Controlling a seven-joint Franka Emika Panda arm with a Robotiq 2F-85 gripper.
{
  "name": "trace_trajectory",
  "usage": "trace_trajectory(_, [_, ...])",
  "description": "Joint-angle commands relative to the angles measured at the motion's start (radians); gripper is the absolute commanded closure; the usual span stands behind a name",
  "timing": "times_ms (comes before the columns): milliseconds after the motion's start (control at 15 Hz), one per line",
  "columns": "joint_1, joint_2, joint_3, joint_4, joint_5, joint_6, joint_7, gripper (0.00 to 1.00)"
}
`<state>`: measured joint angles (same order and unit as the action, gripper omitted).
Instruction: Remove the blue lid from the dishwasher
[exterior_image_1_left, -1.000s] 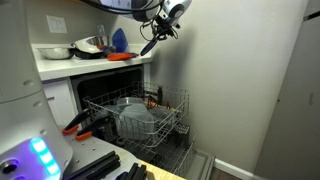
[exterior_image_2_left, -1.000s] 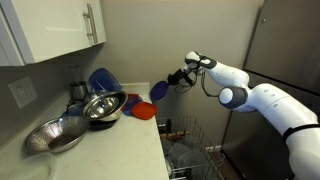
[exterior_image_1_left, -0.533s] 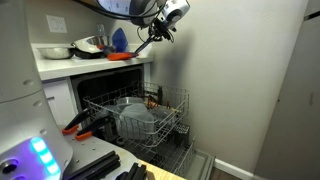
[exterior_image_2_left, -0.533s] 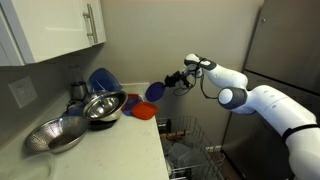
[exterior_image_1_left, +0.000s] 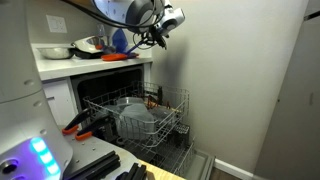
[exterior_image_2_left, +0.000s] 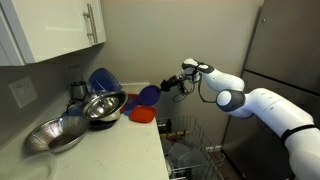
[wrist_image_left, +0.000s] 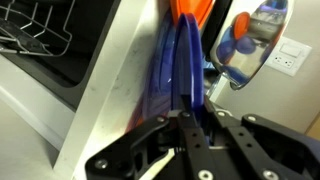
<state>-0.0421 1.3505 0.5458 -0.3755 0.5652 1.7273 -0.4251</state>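
The blue lid is on edge above the counter's corner. My gripper needs to keep holding it and lower it about 6 cm before letting go, because the lid would fall short if I opened now.
My gripper is shut on the blue lid, a dark navy disc held on edge above the counter's corner. In the wrist view the blue lid stands edge-on between the fingers. In an exterior view the gripper is high beside the counter edge, and the lid is hard to pick out there. The dishwasher is open below, its wire rack pulled out and holding pale grey bowls. The rack also shows in the other exterior view and the wrist view.
An orange dish lies on the white counter just under the lid. Steel bowls and a bright blue object stand behind it. A wall cabinet hangs above. A grey wall is beside the arm.
The gripper has carried the blue lid sideways from open air beside the counter to above the counter's corner, over the orange dish.
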Motion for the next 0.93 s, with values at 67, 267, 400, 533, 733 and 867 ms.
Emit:
trace_trajectory(67, [-0.014,0.022,0.053,-0.035,0.026,-0.021,-0.077,0.97])
trace_trajectory(267, [-0.014,0.041,0.075,-0.039,0.026,-0.019,-0.099,0.97])
trace_trajectory(400, [-0.013,0.056,0.092,-0.039,0.026,-0.012,-0.118,0.97])
trace_trajectory(533, [-0.007,0.072,0.104,-0.037,0.022,0.006,-0.145,0.97])
trace_trajectory(733, [0.009,0.108,0.133,-0.025,0.029,0.077,-0.221,0.97])
trace_trajectory(867, [0.017,0.121,0.148,-0.032,0.025,0.111,-0.245,0.97])
